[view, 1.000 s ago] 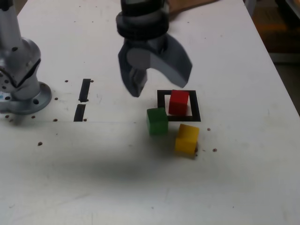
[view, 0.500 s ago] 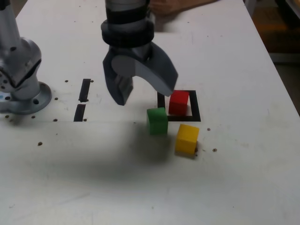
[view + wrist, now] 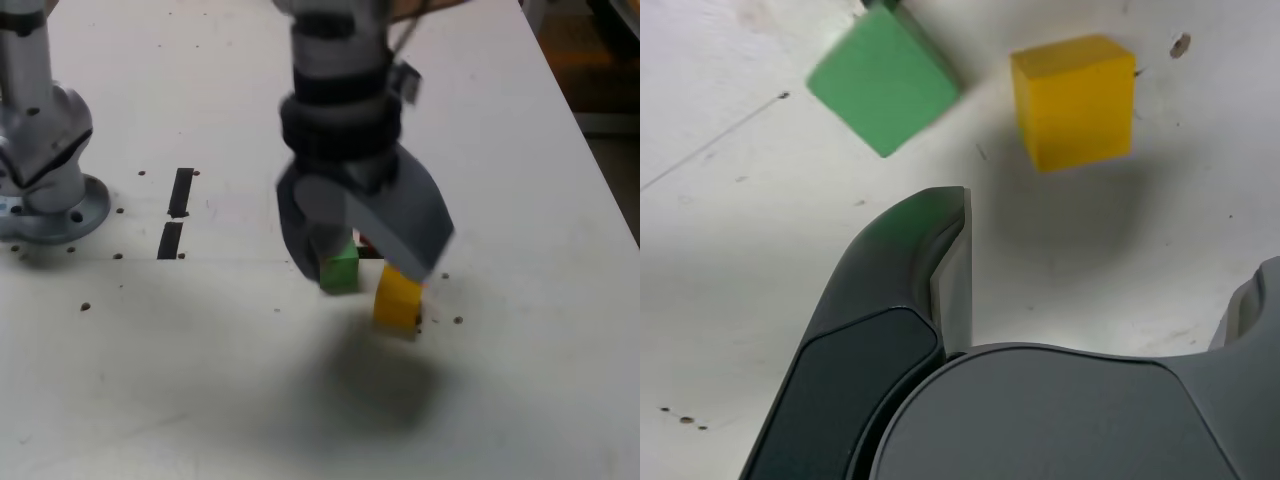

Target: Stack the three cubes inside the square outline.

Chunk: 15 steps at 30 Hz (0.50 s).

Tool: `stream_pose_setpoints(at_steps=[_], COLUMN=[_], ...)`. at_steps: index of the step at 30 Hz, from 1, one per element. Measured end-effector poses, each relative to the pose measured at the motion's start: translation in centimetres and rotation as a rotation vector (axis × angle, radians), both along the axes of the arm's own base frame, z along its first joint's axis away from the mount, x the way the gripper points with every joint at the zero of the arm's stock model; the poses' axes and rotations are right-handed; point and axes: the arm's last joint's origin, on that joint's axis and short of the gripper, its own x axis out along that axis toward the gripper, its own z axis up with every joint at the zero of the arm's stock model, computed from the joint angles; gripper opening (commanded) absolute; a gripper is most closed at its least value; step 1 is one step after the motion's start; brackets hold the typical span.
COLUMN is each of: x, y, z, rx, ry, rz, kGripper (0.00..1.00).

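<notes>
My gripper grabs the yellow cube's opposite sides next, to stack the yellow cube inside the square outline [image 3: 368,252].
In the exterior view my gripper [image 3: 366,262] hangs open well above the table, its jaws spread wide. The green cube [image 3: 341,270] shows between them, close to the finger on that view's left. The yellow cube [image 3: 397,300] sits just in front of the other finger. The red cube and the square outline are hidden behind the gripper. In the wrist view the green cube [image 3: 883,80] and the yellow cube [image 3: 1075,100] lie side by side on the white table, beyond my gripper [image 3: 1110,240]. One dark finger [image 3: 940,260] points towards the green cube. Nothing is held.
The arm's grey base [image 3: 45,150] stands at the exterior view's left. Two short black tape strips [image 3: 180,192] [image 3: 170,240] lie between it and the cubes. Small dark holes dot the white table [image 3: 200,380]. The table's edge runs along that view's right.
The gripper has swung towards the exterior view's right and come down and nearer, from behind-left of the square to over the cubes. It now covers the red cube and the outline. The cubes have not moved.
</notes>
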Motion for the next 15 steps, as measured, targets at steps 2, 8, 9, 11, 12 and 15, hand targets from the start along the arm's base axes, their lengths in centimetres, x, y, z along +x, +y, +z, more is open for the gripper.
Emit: stream_pose_setpoints(at_steps=[2, 8, 9, 11, 12, 15], x=[0.4, 2.2, 2.6, 3.3, 3.6, 4.5], y=[-0.2, -0.6, -0.5, -0.1, 0.0, 0.6], z=[-0.5, -1.7, -2.0, -2.5, -2.7, -3.5], rx=[0.003, 0.000, -0.001, -0.003, -0.004, -0.009], ry=[0.011, 0.033, 0.040, 0.050, 0.055, 0.071], rz=[-0.004, -0.020, -0.021, -0.017, -0.012, 0.000], kGripper=[0.95, 0.95, 0.95, 0.95, 0.95, 0.95])
